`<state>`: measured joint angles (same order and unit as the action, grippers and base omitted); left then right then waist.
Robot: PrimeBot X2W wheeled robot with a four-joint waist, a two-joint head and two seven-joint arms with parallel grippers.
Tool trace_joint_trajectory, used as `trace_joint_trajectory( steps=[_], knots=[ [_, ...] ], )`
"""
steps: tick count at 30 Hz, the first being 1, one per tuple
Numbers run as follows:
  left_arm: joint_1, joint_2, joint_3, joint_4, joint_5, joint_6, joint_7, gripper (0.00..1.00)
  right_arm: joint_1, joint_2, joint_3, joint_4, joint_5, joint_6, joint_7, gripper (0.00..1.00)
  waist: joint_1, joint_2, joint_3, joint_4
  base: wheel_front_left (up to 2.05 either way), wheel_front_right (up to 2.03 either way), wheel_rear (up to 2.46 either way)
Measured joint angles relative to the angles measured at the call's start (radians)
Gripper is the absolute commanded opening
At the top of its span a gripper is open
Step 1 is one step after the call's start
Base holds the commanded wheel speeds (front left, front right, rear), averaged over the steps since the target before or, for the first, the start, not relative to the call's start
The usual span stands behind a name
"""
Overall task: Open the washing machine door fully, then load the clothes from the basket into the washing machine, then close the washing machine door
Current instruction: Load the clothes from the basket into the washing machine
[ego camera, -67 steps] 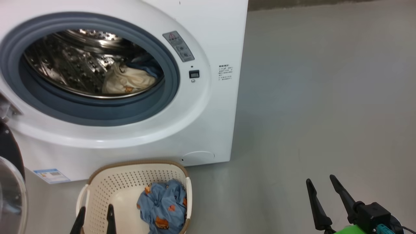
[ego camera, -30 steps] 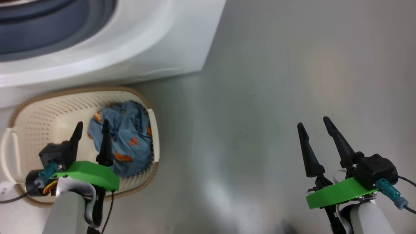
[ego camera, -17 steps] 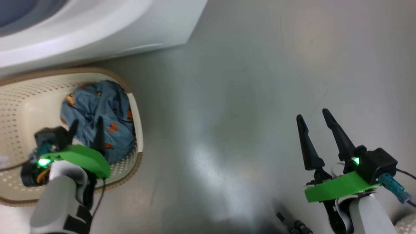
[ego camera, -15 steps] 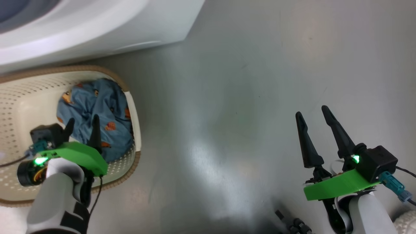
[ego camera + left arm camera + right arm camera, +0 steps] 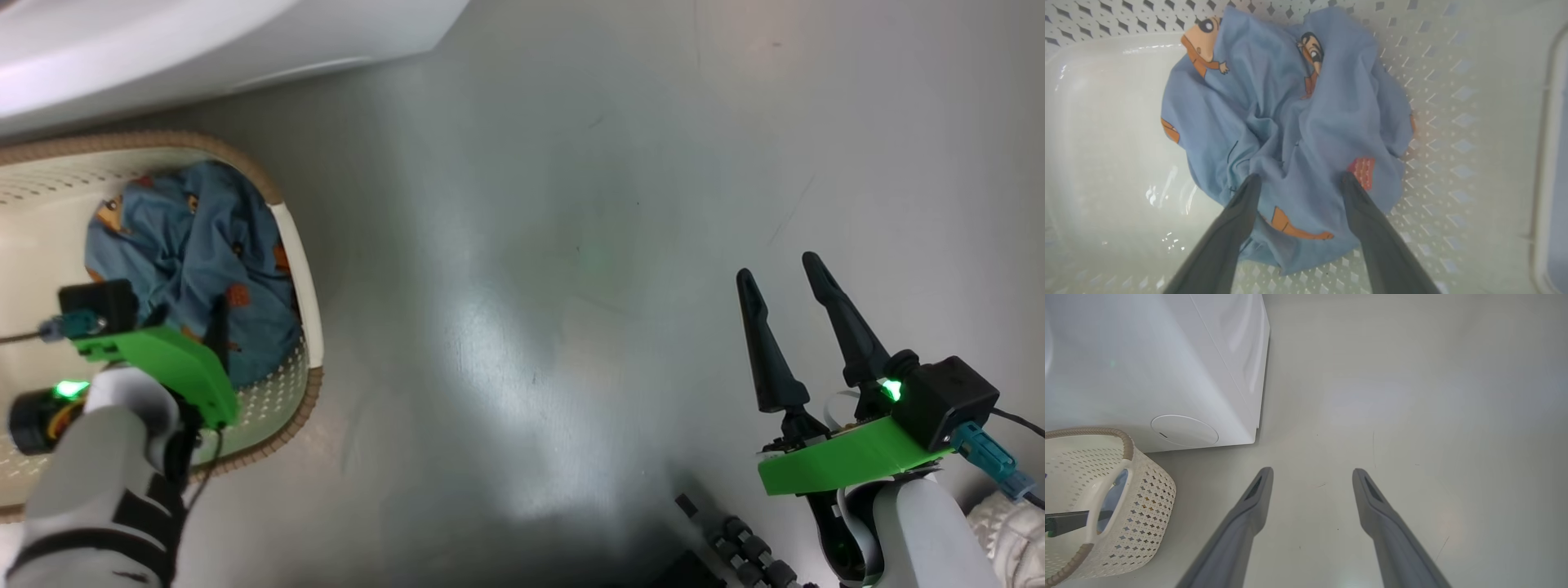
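The rest of the cloth [image 5: 157, 220] lies slack, so I should next pinch the light blue garment with my left gripper by the raised fold [image 5: 188, 305] beside its red patch.
The cream basket [image 5: 290, 245] stands on the floor in front of the white washing machine [image 5: 204, 41]. In it lies a crumpled light blue garment [image 5: 188, 237] with orange-brown prints. My left gripper [image 5: 186, 322] is down inside the basket, open. In the left wrist view its tips [image 5: 1299, 178] straddle a fold of the garment [image 5: 1290, 122] and rest on the cloth. Off to the right, my right gripper [image 5: 780, 269] hangs open over bare floor with nothing between its fingers [image 5: 1312, 471]. The washing machine door is out of view.
Grey floor [image 5: 531, 245] stretches between the basket and the right arm. The machine's lower right corner [image 5: 1249, 433] stands just behind the basket [image 5: 1143, 498]. A dark ribbed part of the robot [image 5: 735, 555] shows at the bottom edge.
The head camera has tilted down, so the machine slid out at the top. My left gripper has sunk into the basket onto the blue garment. The right gripper has also moved down.
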<state>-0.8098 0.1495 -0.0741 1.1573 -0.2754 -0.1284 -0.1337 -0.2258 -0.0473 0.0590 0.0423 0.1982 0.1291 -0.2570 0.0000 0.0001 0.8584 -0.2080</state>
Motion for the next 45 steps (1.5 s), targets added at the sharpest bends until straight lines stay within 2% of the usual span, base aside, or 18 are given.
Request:
trace_joint_trajectory(
  steps=[5, 16, 32, 33, 34, 35, 45],
  knots=[
    [-0.054, 0.026, -0.002, 0.049, -0.002, 0.01, 0.027, 1.0, 0.0, 0.0, 0.004, -0.01, 0.003, 0.0, 0.0, 1.0, 0.0, 0.0, 0.026, -0.005, 0.0, 0.0, 0.0],
    [-0.144, 0.023, 0.044, 0.091, -0.095, 0.004, 0.096, 1.0, 0.0, 0.0, 0.015, -0.033, 0.007, 0.0, 0.0, 1.0, 0.0, 0.0, 0.081, -0.012, 0.0, 0.0, 0.0],
    [-0.219, 0.022, 0.006, 0.114, -0.109, 0.001, 0.125, 1.0, 0.033, 0.0, 0.001, -0.07, 0.026, 0.0, 0.0, 1.0, 0.0, 0.0, 0.12, -0.017, 0.0, 0.0, 0.0],
    [-0.22, 0.022, 0.006, 0.115, -0.109, 0.001, 0.123, 0.95, 0.036, 0.0, -0.001, -0.074, 0.026, 0.0, 0.0, 1.0, 0.0, 0.0, 0.12, -0.017, 0.0, 0.0, 0.0],
    [-0.22, 0.021, 0.004, 0.116, -0.109, 0.001, 0.114, 0.36, 0.037, 0.0, -0.003, -0.075, 0.026, 0.0, 0.0, 1.0, 0.0, 0.0, 0.12, -0.016, 0.0, 0.0, 0.0],
    [-0.22, 0.021, -0.001, 0.117, -0.109, 0.001, 0.112, 0.0, 0.037, 0.0, -0.004, -0.076, 0.026, 0.0, 0.0, 1.0, 0.0, 0.0, 0.119, -0.016, 0.0, 0.0, 0.0],
    [-0.205, 0.01, -0.012, 0.124, -0.123, 0.001, 0.047, 0.0, 0.033, 0.001, -0.022, -0.081, 0.026, 0.0, 0.0, 1.0, 0.0, 0.0, 0.083, -0.004, 0.0, 0.0, 0.0]
  ],
)
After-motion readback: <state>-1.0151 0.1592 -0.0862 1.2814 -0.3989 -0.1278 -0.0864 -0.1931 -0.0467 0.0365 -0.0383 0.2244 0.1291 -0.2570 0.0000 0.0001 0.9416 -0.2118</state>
